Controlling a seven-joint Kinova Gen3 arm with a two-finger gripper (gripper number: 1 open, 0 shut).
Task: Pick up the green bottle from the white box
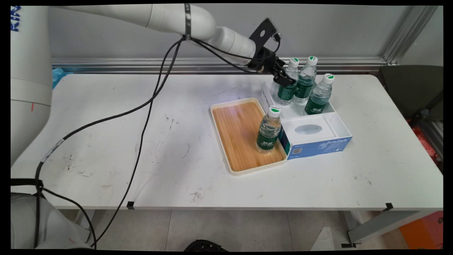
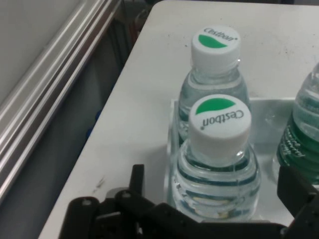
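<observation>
My gripper should next grab the bottle by its labeled body [image 1: 285, 92]. Then it can set the clear water bottle upright on the wooden tray [image 1: 238, 131].
My black gripper [image 1: 285, 78] reaches down from the upper left to the leftmost of three water bottles with white-and-green caps. It stands open, one finger on each side of that bottle [image 2: 219, 169] with a gap on both sides. In the main view this bottle [image 1: 287, 90] stands at the far left corner of a shallow white box [image 1: 332, 115]. A second bottle [image 1: 305, 83] is right beside it and a third [image 1: 319, 95] stands further right. In the hand view the second bottle [image 2: 214, 64] rises behind the near one, and the third [image 2: 305, 129] shows at the right edge.
A fourth bottle [image 1: 269, 131] stands upright on the right side of a wooden tray [image 1: 237, 134] with a cream rim, left of the box. A blue-and-white tissue box [image 1: 315, 140] fills the white box's near end. Black cables [image 1: 141, 117] hang from the arm across the table's left half.
</observation>
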